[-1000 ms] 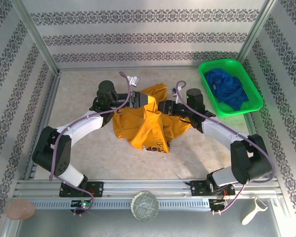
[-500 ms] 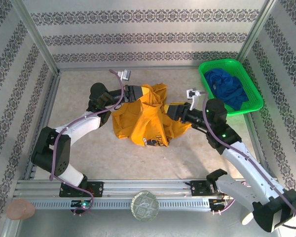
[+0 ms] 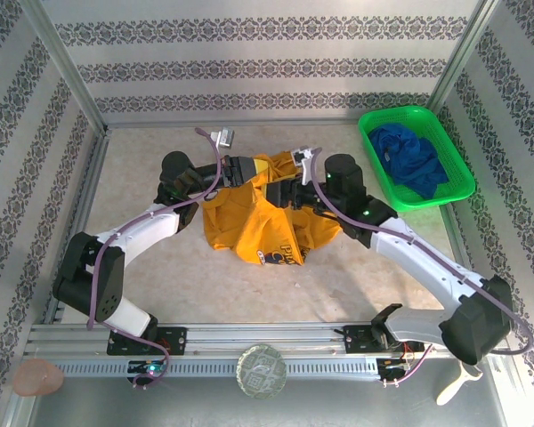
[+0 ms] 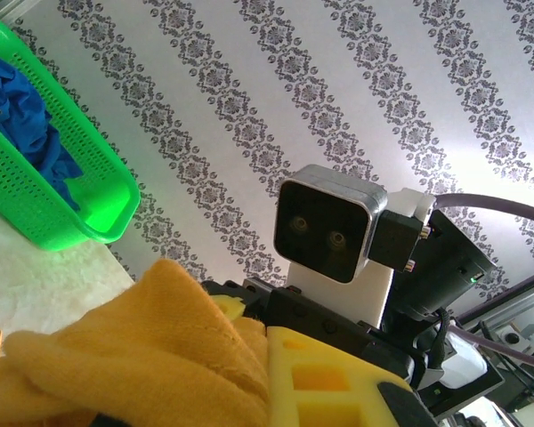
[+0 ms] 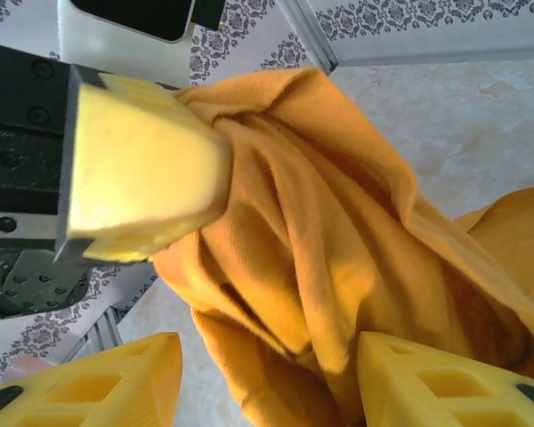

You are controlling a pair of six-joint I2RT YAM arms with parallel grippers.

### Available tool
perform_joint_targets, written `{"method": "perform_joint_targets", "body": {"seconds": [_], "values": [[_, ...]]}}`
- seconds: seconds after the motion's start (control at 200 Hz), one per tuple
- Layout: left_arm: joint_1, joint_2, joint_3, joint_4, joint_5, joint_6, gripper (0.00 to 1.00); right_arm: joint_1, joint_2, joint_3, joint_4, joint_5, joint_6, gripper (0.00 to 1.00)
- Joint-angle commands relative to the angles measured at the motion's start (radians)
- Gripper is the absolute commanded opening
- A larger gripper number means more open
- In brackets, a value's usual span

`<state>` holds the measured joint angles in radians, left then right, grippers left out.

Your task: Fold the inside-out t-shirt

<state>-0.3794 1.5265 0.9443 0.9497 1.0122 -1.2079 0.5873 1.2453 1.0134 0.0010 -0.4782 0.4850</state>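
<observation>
My right gripper grabs the t-shirt's hanging fold (image 3: 263, 186) (image 5: 272, 322) beside my left gripper's finger next, which frees my left gripper to regrip for folding.
The inside-out t-shirt (image 3: 265, 222), mustard yellow, lies bunched in the middle of the table, a dark print showing at its near hem. My left gripper (image 3: 254, 169) is shut on its raised far edge; in the left wrist view the cloth (image 4: 116, 356) is pinched at the gripper (image 4: 258, 342). My right gripper (image 3: 287, 185) faces it from the right and stands open. In the right wrist view a hanging fold of the t-shirt (image 5: 338, 249) lies between my right gripper's (image 5: 267, 382) spread fingers (image 5: 436, 387), just below the left gripper's pad (image 5: 133, 178).
A green basket (image 3: 374, 120) at the back right holds a dark blue garment (image 3: 411, 160); the basket (image 4: 62, 209) also appears behind the cloth in the left wrist view. Patterned walls enclose three sides. A peeler (image 3: 458, 381) and a round disc (image 3: 261, 371) lie beyond the near rail.
My right arm rose, staying by the cloth beside the left gripper. The left gripper kept its hold, shifting slightly left.
</observation>
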Motion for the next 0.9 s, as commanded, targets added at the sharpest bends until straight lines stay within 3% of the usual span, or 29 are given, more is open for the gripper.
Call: {"method": "perform_joint_targets", "body": {"seconds": [0.0,0.045,0.09,0.19,0.28,0.35,0.475,0.53,0.624,0.749,0.894], "values": [[0.004,-0.035,-0.006,0.027,0.002,0.021,0.0,0.018,0.048,0.052,0.053,0.011,-0.023,0.54],[0.003,-0.036,-0.006,0.027,0.002,0.02,0.0,0.021,0.073,0.065,0.057,0.01,-0.022,0.52],[0.003,-0.039,-0.008,0.025,-0.001,0.018,0.0,0.023,0.094,0.074,0.062,0.006,-0.019,0.41],[0.004,-0.045,-0.005,-0.008,-0.009,0.033,0.0,0.018,0.094,0.074,0.067,-0.007,-0.011,0.0],[0.004,-0.058,-0.003,-0.078,-0.027,0.08,0.03,-0.001,0.042,0.054,0.05,-0.01,-0.009,0.0],[0.016,-0.081,-0.004,-0.174,-0.067,0.146,0.27,-0.034,-0.012,0.03,0.048,-0.027,0.004,0.0],[0.063,-0.156,-0.046,-0.264,-0.136,0.238,0.51,-0.099,-0.081,0.0,0.034,-0.065,0.03,0.0],[0.074,-0.194,-0.065,-0.317,-0.148,0.284,0.57,-0.12,-0.098,-0.007,0.036,-0.079,0.044,0.0],[0.053,-0.247,-0.084,-0.445,-0.144,0.393,0.59,-0.137,-0.111,-0.01,0.036,-0.089,0.048,0.0],[-0.024,-0.306,-0.11,-0.639,-0.216,0.555,0.63,-0.14,-0.109,-0.011,0.056,-0.105,0.071,0.0],[-0.127,-0.267,-0.103,-0.705,-0.308,0.663,0.66,-0.135,-0.105,-0.028,0.092,-0.115,0.108,0.0]]}}
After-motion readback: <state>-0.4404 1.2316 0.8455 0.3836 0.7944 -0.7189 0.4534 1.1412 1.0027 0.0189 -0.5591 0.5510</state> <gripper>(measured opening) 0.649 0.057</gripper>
